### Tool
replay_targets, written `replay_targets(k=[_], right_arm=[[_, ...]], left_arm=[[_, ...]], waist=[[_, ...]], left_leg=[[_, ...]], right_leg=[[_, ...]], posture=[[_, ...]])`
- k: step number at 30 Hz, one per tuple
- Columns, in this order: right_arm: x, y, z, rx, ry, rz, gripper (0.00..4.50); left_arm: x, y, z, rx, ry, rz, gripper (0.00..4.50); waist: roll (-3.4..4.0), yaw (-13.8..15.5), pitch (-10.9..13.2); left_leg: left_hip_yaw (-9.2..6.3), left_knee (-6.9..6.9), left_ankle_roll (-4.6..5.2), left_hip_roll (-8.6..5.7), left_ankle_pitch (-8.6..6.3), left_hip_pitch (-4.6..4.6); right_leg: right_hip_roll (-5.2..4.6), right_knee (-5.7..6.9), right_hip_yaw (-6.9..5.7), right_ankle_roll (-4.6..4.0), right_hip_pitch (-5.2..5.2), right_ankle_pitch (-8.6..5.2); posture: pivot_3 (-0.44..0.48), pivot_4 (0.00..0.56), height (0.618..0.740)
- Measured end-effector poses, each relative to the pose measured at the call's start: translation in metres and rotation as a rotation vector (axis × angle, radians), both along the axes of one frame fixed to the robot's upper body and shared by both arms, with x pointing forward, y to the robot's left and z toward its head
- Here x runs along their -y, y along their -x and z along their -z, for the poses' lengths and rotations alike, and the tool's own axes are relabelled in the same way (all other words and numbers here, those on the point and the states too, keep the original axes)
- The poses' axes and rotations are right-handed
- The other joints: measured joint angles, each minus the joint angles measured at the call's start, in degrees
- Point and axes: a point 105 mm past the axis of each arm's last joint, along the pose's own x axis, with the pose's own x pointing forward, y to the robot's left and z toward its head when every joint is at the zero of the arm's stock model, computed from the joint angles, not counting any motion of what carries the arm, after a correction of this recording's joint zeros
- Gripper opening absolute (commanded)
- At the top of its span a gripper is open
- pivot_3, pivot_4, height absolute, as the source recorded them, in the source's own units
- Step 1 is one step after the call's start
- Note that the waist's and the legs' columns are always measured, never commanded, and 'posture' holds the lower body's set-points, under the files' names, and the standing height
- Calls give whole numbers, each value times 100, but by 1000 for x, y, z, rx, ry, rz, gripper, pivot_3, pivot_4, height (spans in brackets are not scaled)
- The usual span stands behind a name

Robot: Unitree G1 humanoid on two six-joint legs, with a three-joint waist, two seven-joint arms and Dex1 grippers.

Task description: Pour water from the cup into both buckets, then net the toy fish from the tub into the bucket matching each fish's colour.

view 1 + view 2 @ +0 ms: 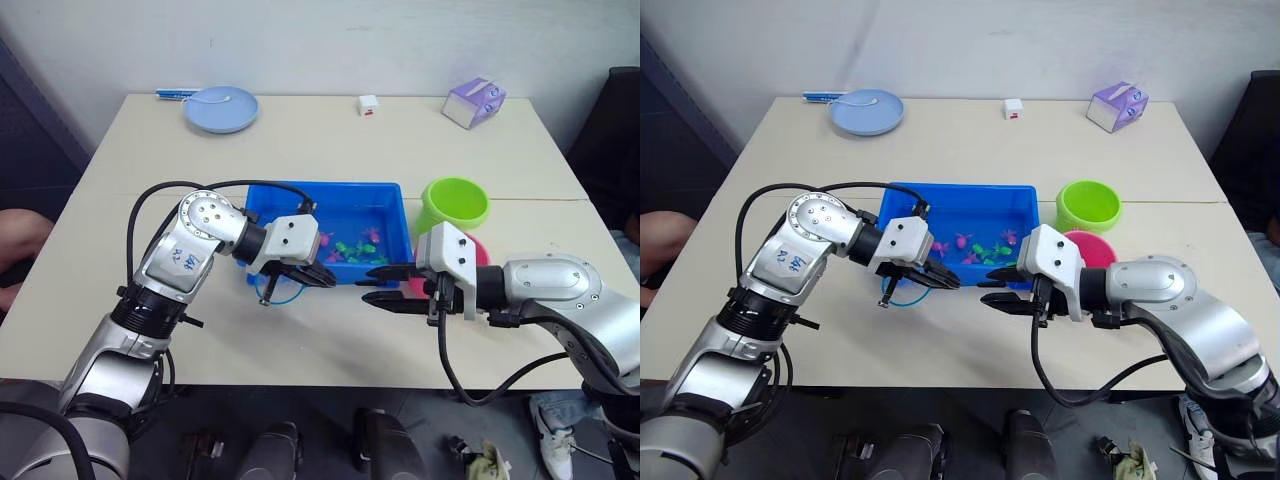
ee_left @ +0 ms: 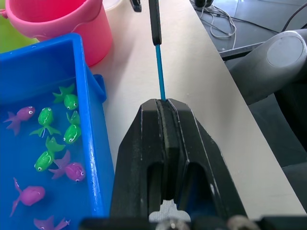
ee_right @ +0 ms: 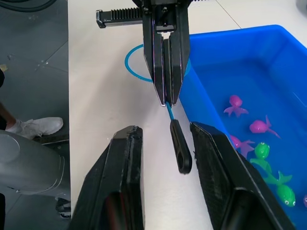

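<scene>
The right gripper takes hold of the net by its black handle end (image 3: 181, 147) next, to net the toy fish (image 3: 262, 151) from the tub.
My left gripper (image 1: 325, 278) is shut on the net's thin blue stem (image 2: 159, 72), just in front of the blue tub (image 1: 330, 187). The net's blue hoop (image 1: 283, 293) hangs in the air under that gripper. Its black handle end (image 3: 180, 148) points at my right gripper (image 1: 372, 283), which is open with one finger on each side of the handle end, not touching it. Several pink and green toy fish (image 1: 350, 250) lie in the tub. To the tub's right stand the green bucket (image 1: 455, 203) and the pink bucket (image 1: 480, 248), the latter half hidden behind my right gripper. The cup is almost out of view.
A pale blue plate (image 1: 221, 108) with a spoon, a small white cube (image 1: 368, 104) and a purple tissue box (image 1: 474, 102) sit along the table's far edge. The table's front edge runs close below both grippers.
</scene>
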Motion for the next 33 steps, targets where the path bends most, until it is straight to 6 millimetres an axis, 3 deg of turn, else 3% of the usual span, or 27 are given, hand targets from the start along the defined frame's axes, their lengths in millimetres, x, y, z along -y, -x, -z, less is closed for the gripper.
replay_targets(k=[10, 13, 15, 21, 25, 29, 32, 33], right_arm=[[-2, -7, 1, 1, -3, 13, 2653], [-2, -8, 5, -4, 11, 13, 1744], [-3, -8, 6, -2, 20, 9, 833], [-3, -9, 4, 13, 30, 12, 787], [-1, -10, -2, 34, 18, 37, 787], [13, -13, -18, 108, 2, 135, 787], [29, -18, -23, 156, 19, 233, 787], [37, -21, -26, 188, 45, 273, 787]], left_arm=[[3, 1, 0, 6, 9, 14, 0], [5, 1, 0, 3, 14, 17, 0], [6, 1, -1, 1, 15, 17, 0], [6, 1, -1, -33, 21, -2, 0], [1, 0, -10, -148, 102, -50, 1421], [-23, -3, -35, -328, 271, -158, 3120], [-43, -4, -40, -409, 353, -243, 4451], [-50, -4, -37, -420, 366, -283, 4500]], waist=[[0, 1, 0], [0, 0, 0], [0, -1, 0], [0, -1, 0], [0, -2, 0], [0, -8, 0], [1, -17, 0], [1, -12, 0]], left_leg=[[0, 1, 0, -1, 0, 0], [0, 1, 0, -1, 0, 0], [0, 1, 0, -1, 0, 0], [0, 1, 0, -1, 0, 0], [-1, 1, 0, -1, 0, 0], [-2, 0, 0, 0, 0, 0], [-2, -2, 0, 0, 0, 1], [-2, -1, 0, 0, 0, 1]], right_leg=[[0, 2, 0, 0, 0, 0], [0, 2, 0, 0, 0, 0], [0, 2, 0, 0, 0, 0], [0, 2, 0, 0, 0, 0], [0, 6, 1, 0, -1, 0], [1, 10, 0, 0, -1, 0], [1, 11, 1, 0, -1, 0], [1, 8, 0, 0, -1, 0]], posture=[[0, 150, 740], [0, 150, 740], [0, 150, 740], [0, 150, 740], [0, 150, 740], [0, 150, 740], [0, 150, 740], [0, 150, 740]])
